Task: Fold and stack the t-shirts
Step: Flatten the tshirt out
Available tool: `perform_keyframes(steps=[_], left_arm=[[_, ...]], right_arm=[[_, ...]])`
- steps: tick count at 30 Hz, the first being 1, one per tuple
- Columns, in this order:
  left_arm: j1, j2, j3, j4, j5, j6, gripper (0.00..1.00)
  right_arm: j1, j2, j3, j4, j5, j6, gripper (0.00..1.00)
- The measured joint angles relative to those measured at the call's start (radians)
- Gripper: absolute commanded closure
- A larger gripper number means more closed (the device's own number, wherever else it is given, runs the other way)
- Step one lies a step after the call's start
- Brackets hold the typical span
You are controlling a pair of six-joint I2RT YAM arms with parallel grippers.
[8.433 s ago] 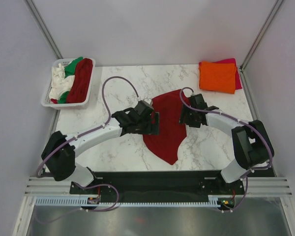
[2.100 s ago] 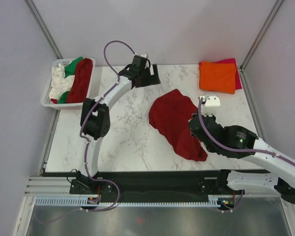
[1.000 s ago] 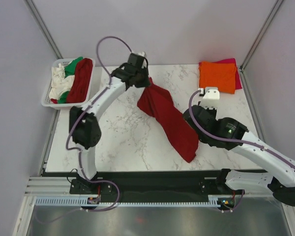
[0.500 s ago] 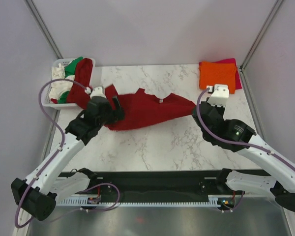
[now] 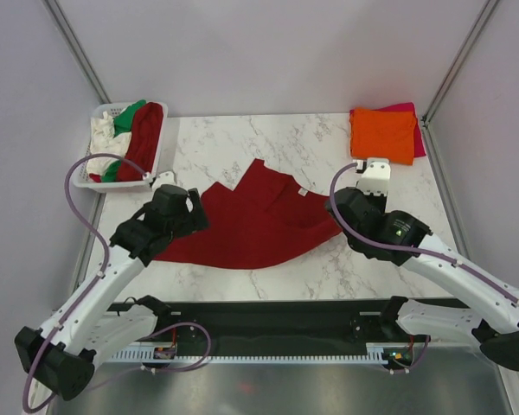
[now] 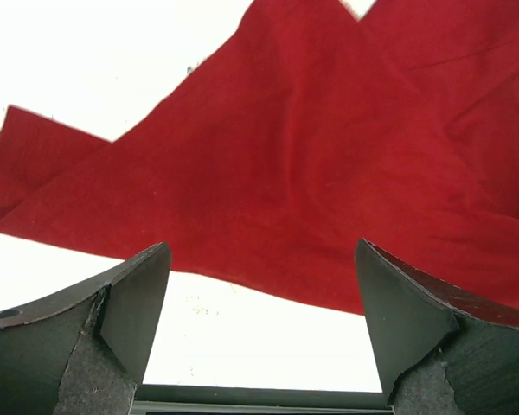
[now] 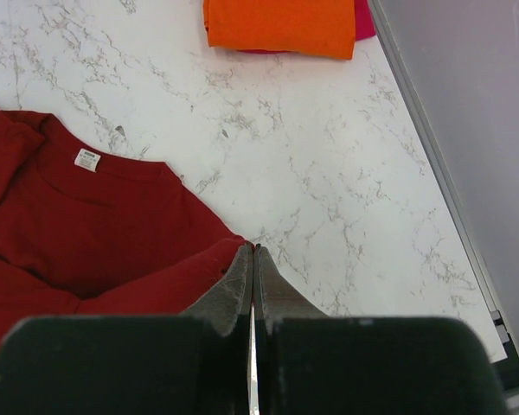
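Note:
I will next take hold of the dark red t-shirt's back corner (image 5: 216,184) nearest the basket with my left gripper, so both grippers can spread the shirt for folding.
A dark red t-shirt (image 5: 251,220) lies spread across the middle of the marble table, neck label up. My left gripper (image 5: 197,218) stands open at its left end; in the left wrist view the shirt (image 6: 311,156) lies beyond the fingertips (image 6: 156,259) and nothing sits between them. My right gripper (image 7: 254,251) is shut on the shirt's right edge (image 7: 86,225); in the top view the right gripper (image 5: 336,216) sits at the shirt's right corner. A folded orange t-shirt (image 5: 382,134) lies on a magenta-pink one (image 5: 418,138) at the back right.
A white lattice basket (image 5: 82,177) at the back left holds a dark red t-shirt (image 5: 143,138), a white one (image 5: 104,143) and a green one (image 5: 128,112). The orange stack (image 7: 281,24) lies beyond the right gripper. Frame posts stand at both back corners.
The left gripper swung from the back to the front left pulling the shirt out, then opened and let it go. The shirt now lies flat; the right gripper stays shut.

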Motion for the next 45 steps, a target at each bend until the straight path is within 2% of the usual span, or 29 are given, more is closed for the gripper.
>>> perform_keyframes(steps=[4, 8, 13, 17, 23, 33, 39, 42, 45], left_arm=[[0.000, 0.099, -0.002, 0.007, -0.010, -0.015, 0.07], [0.009, 0.259, 0.031, 0.049, -0.011, -0.013, 0.11], [0.104, 0.594, 0.263, 0.151, 0.085, 0.019, 0.15], [0.168, 0.834, 0.451, 0.216, 0.144, 0.050, 0.18], [0.191, 1.065, 0.576, 0.236, 0.167, 0.073, 0.18], [0.191, 1.177, 0.668, 0.235, 0.167, 0.086, 0.26], [0.192, 1.214, 0.690, 0.236, 0.165, 0.086, 0.27], [0.192, 1.225, 0.696, 0.235, 0.158, 0.087, 0.34], [0.192, 1.228, 0.700, 0.233, 0.153, 0.090, 0.45]], right_arm=[[-0.012, 0.000, -0.018, 0.013, -0.006, 0.000, 1.00], [-0.037, 0.023, -0.082, 0.098, -0.106, -0.050, 1.00], [-0.048, 0.081, -0.121, 0.193, -0.278, -0.088, 1.00], [-0.051, 0.092, -0.127, 0.246, -0.352, -0.105, 1.00], [-0.055, 0.100, -0.129, 0.291, -0.407, -0.126, 1.00], [-0.071, 0.101, -0.134, 0.299, -0.436, -0.148, 1.00], [-0.074, 0.101, -0.135, 0.301, -0.440, -0.150, 1.00], [-0.074, 0.101, -0.140, 0.301, -0.441, -0.150, 1.00], [-0.076, 0.101, -0.146, 0.301, -0.445, -0.153, 1.00]])
